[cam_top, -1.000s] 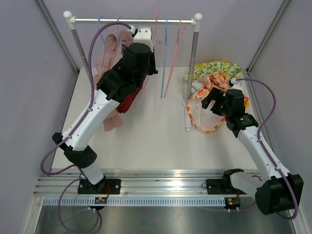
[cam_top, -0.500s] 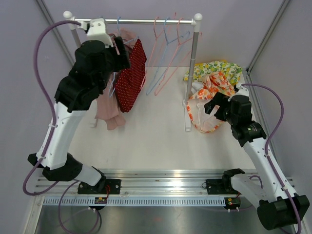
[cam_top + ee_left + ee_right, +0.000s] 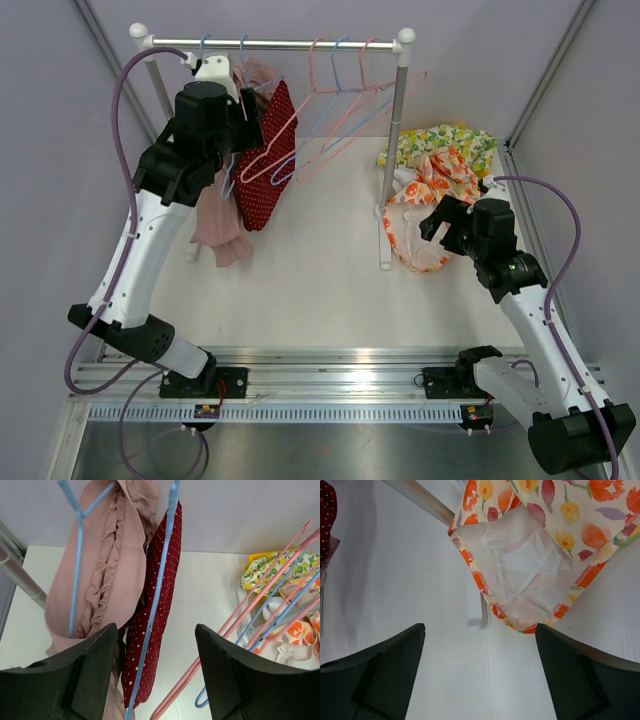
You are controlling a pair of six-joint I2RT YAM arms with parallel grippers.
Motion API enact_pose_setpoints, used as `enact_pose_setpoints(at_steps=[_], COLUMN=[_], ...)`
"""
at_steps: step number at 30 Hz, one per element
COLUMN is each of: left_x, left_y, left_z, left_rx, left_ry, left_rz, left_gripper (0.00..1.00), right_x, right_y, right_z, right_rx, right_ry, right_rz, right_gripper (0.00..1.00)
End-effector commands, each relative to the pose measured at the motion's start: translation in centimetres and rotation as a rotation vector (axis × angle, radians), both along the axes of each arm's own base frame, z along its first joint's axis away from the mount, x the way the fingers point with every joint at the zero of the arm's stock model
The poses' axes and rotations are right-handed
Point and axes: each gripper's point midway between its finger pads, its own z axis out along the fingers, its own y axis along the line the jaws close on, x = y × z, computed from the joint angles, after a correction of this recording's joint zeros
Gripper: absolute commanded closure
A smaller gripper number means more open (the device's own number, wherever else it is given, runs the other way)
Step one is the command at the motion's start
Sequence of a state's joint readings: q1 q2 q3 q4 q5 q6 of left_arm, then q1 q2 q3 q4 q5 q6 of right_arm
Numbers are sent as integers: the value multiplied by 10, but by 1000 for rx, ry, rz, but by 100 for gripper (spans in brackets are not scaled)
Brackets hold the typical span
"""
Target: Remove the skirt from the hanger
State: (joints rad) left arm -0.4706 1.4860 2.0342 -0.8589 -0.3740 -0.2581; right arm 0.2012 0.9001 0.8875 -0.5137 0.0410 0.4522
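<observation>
Next, my left gripper grabs the blue hanger by its bare near-side wire (image 3: pixel 233 162) (image 3: pixel 150 625). That leaves the red polka-dot skirt free for removal.
A red polka-dot skirt (image 3: pixel 268 165) hangs on a blue hanger (image 3: pixel 243 60) at the left end of the rail (image 3: pixel 275 43). In the left wrist view the red polka-dot skirt (image 3: pixel 169 565) and the wire of its blue hanger (image 3: pixel 155 600) run down between my open fingers, touching neither. My left gripper (image 3: pixel 243 118) (image 3: pixel 156 630) stands high beside that skirt. A pink ruffled skirt (image 3: pixel 214 220) (image 3: pixel 117 565) hangs just to the left on a second blue hanger (image 3: pixel 76 575). My right gripper (image 3: pixel 438 216) (image 3: pixel 480 627) is open and empty over the table, next to a floral garment (image 3: pixel 530 555).
Several empty pink and blue hangers (image 3: pixel 335 100) (image 3: pixel 270 605) hang tilted on the rail's right half. The rack's right post (image 3: pixel 396 140) stands on a white foot (image 3: pixel 479 615). A heap of floral clothes (image 3: pixel 440 160) lies at the right. Grey walls close in on both sides.
My left gripper has gone from shut to open, and the left arm swung from the rail's middle toward its left end. The empty hangers have swung out. The right arm barely shifted.
</observation>
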Motion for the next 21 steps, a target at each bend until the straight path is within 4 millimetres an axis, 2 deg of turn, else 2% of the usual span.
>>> enact_pose_setpoints(at_steps=[1, 4, 6, 7, 8, 10, 12, 15, 16, 17, 18, 19, 20, 21], left_x=[18, 30, 34, 37, 38, 38, 35, 24, 17, 13, 7, 3, -4, -11], left_y=[-5, -4, -5, -4, -4, -2, -1, 3, 6, 7, 7, 7, 8, 7], left_z=[-1, -14, -23, -25, -25, -24, -16, 5, 19, 25, 34, 37, 53, 57], left_rx=[-11, -18, -20, -20, -23, -23, -28, -42, -52, -58, -72, -77, -95, -107], left_ry=[-18, 11, 28, 28, 27, 22, 3, -38, -59, -64, -80, -77, -108, -111], left_rz=[-35, -35, -36, -30, -26, -18, -23, -29, -30, -31, -36, -45, -51, -63], left_gripper=[34, 39, 52, 60, 82, 99, 100, 100, 100, 100, 100, 100, 100, 100], right_x=[-2, -1, -1, 0, 0, 1, 1, -3, -6, -7, -12, -4, -6, -17], right_y=[0, -1, -1, 0, 0, 1, 6, 27, 34, 42, 55, 54, 58, 87], right_z=[4, 3, 3, 3, 3, 5, 10, 35, 50, 62, 67, 82, 82, 87], right_rx=[-8, -13, -14, -13, -13, -10, 1, 50, 67, 82, 81, 52, 8, -14], right_ry=[-19, -18, -16, -18, -16, -20, -37, -127, -173, -209, -214, -231, -209, -212], right_rz=[7, 2, 2, 2, 4, 8, 39, 155, 193, 227, 262, 219, 220, 302], right_gripper=[0, 1, 1, 1, 1, 1, 1, 1, 0, 0, 1, 0, 1, 1])
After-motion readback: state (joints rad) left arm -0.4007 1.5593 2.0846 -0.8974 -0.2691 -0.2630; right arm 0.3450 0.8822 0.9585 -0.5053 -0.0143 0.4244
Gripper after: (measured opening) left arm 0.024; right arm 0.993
